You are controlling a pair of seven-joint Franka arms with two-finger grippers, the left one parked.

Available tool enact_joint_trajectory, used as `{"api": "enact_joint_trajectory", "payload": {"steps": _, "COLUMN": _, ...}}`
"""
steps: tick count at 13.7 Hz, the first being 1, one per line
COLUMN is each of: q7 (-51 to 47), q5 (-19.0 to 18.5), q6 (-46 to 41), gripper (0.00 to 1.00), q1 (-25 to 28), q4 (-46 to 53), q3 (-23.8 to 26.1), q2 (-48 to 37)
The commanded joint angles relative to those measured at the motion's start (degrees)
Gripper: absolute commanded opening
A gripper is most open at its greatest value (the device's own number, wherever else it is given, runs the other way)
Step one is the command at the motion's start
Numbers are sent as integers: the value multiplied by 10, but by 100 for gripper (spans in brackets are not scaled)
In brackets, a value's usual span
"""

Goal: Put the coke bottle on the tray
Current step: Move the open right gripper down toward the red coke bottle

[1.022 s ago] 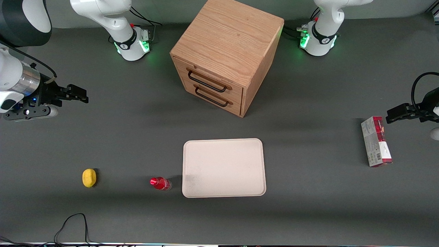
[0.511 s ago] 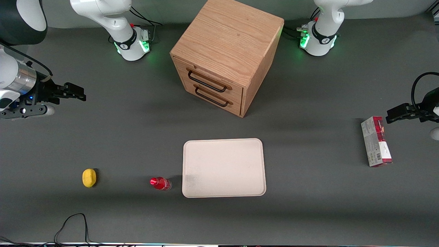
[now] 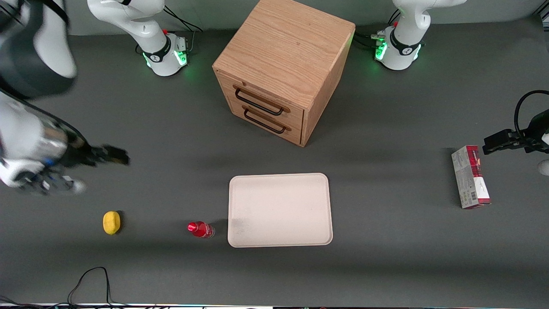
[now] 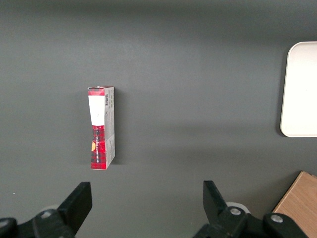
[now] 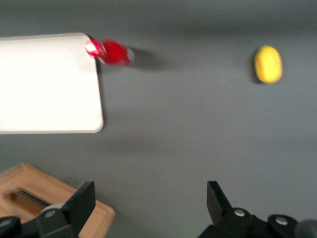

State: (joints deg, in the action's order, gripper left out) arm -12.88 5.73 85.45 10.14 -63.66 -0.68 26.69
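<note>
The coke bottle needs to go on the tray (image 3: 280, 210). My right gripper should grab the bottle by its neck below the red cap (image 3: 198, 227).
The coke bottle (image 3: 200, 229), small with a red cap and red label, stands upright on the grey table just beside the cream-white tray (image 3: 280, 210), toward the working arm's end. It also shows in the right wrist view (image 5: 110, 51), next to the tray's corner (image 5: 47, 84). My right gripper (image 3: 115, 155) hangs open and empty above the table, farther from the front camera than the bottle and well apart from it, toward the working arm's end. In the right wrist view its fingers (image 5: 81, 201) stand wide apart over bare table.
A yellow lemon (image 3: 111, 222) lies toward the working arm's end from the bottle. A wooden drawer cabinet (image 3: 283, 68) stands farther from the camera than the tray. A white-and-red carton box (image 3: 470, 177) lies toward the parked arm's end. A black cable (image 3: 88, 281) loops at the table's near edge.
My right gripper has moved nearer to the front camera and a little toward the tray, approaching the bottle. The bottle, tray and lemon have not moved.
</note>
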Motion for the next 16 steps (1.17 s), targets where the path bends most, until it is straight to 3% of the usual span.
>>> {"api": "enact_joint_trajectory", "payload": {"steps": 1, "q7": -99, "q5": 3, "q6": 12, "gripper": 100, "q1": 38, "q4": 207, "q3": -1, "q2": 169}}
{"api": "enact_joint_trajectory", "payload": {"steps": 3, "q7": -125, "q5": 0, "q6": 48, "gripper": 100, "q1": 62, "q4": 206, "q3": -5, "q2": 181}}
{"api": "enact_joint_trajectory", "payload": {"steps": 6, "q7": -125, "q5": -15, "q6": 53, "gripper": 100, "q1": 64, "q4": 204, "q3": -3, "q2": 192}}
{"api": "enact_joint_trajectory", "payload": {"steps": 11, "q7": -127, "q5": -20, "q6": 159, "gripper": 100, "q1": 71, "q4": 198, "q3": -4, "q2": 272}}
{"api": "enact_joint_trajectory", "payload": {"steps": 16, "q7": -127, "q5": -45, "q6": 205, "gripper": 100, "q1": 76, "q4": 197, "q3": -5, "q2": 310}}
